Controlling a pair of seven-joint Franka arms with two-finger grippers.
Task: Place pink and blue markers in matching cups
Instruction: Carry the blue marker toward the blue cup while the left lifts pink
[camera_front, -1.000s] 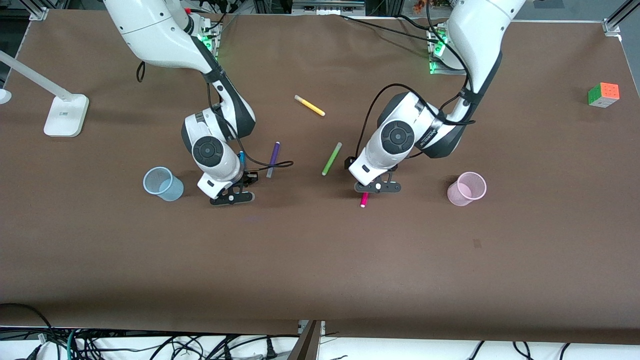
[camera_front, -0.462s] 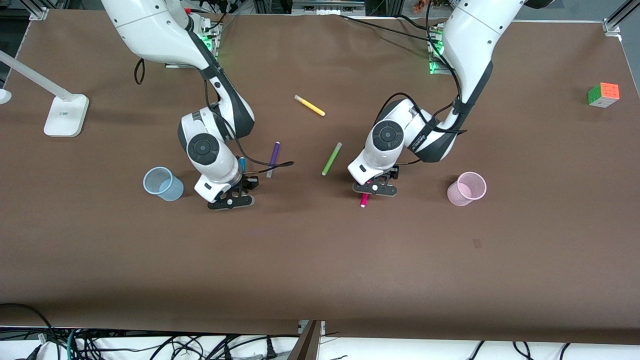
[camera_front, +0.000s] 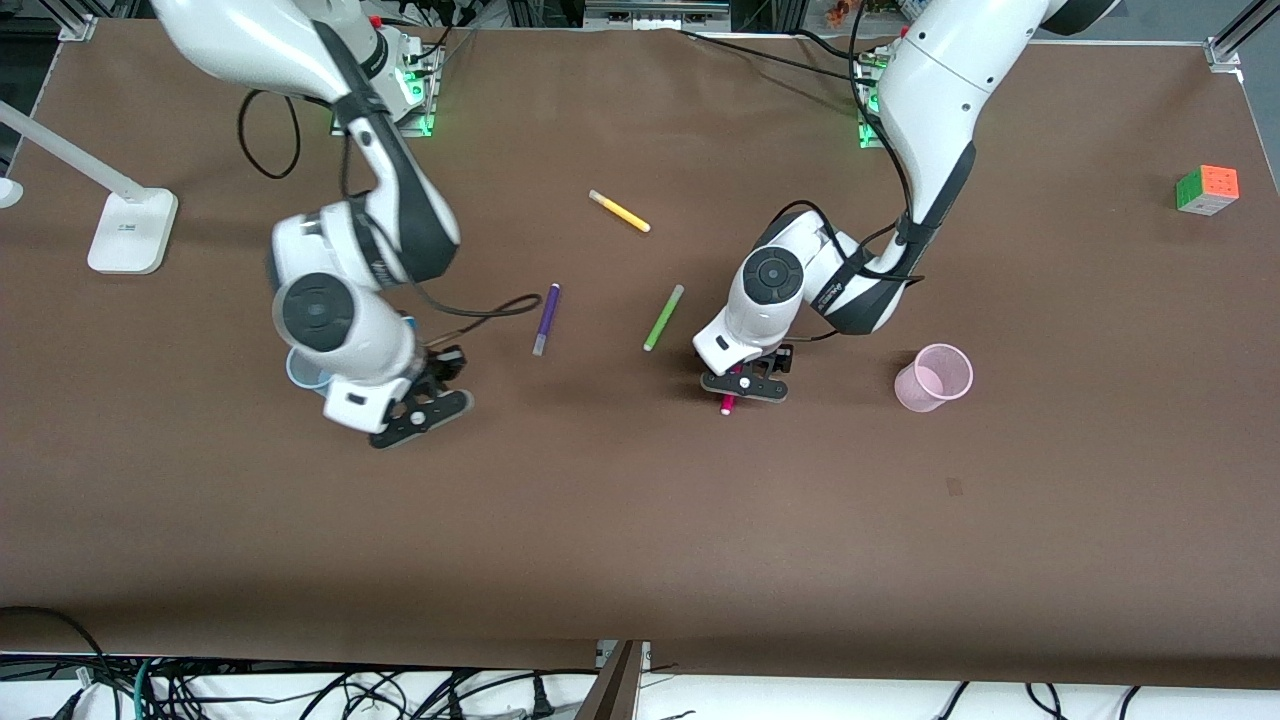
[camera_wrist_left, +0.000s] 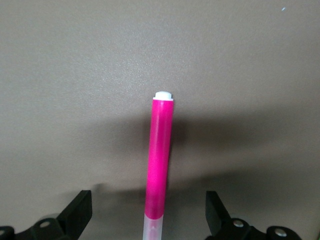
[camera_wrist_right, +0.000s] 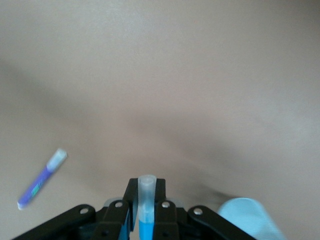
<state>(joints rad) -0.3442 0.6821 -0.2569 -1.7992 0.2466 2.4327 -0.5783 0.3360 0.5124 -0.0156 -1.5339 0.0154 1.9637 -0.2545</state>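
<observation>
My left gripper closes on the pink marker now, since its fingers are low over the table either side of the marker. Closing now would catch it.
My right gripper (camera_front: 420, 405) is shut on the blue marker (camera_wrist_right: 146, 225) and holds it roughly level, pale cap out past the fingertips, up in the air beside the pale blue cup (camera_front: 300, 371). The arm hides most of that cup; its rim shows in the right wrist view (camera_wrist_right: 247, 217). My left gripper (camera_front: 745, 385) is open and low over the pink marker (camera_front: 727, 405), which lies flat on the table. In the left wrist view the pink marker (camera_wrist_left: 160, 160) lies between the two spread fingers (camera_wrist_left: 77, 217), touching neither. The pale pink cup (camera_front: 935, 377) stands upright toward the left arm's end.
A purple marker (camera_front: 546, 318) and a lime-green marker (camera_front: 663, 317) lie between the two grippers, with a yellow marker (camera_front: 619, 211) farther from the front camera. A colour cube (camera_front: 1207, 189) sits at the left arm's end, a white lamp base (camera_front: 130, 230) at the right arm's end.
My right gripper has risen and carried the blue marker toward the blue cup, now covering most of it. My left gripper has settled slightly lower over the pink marker.
</observation>
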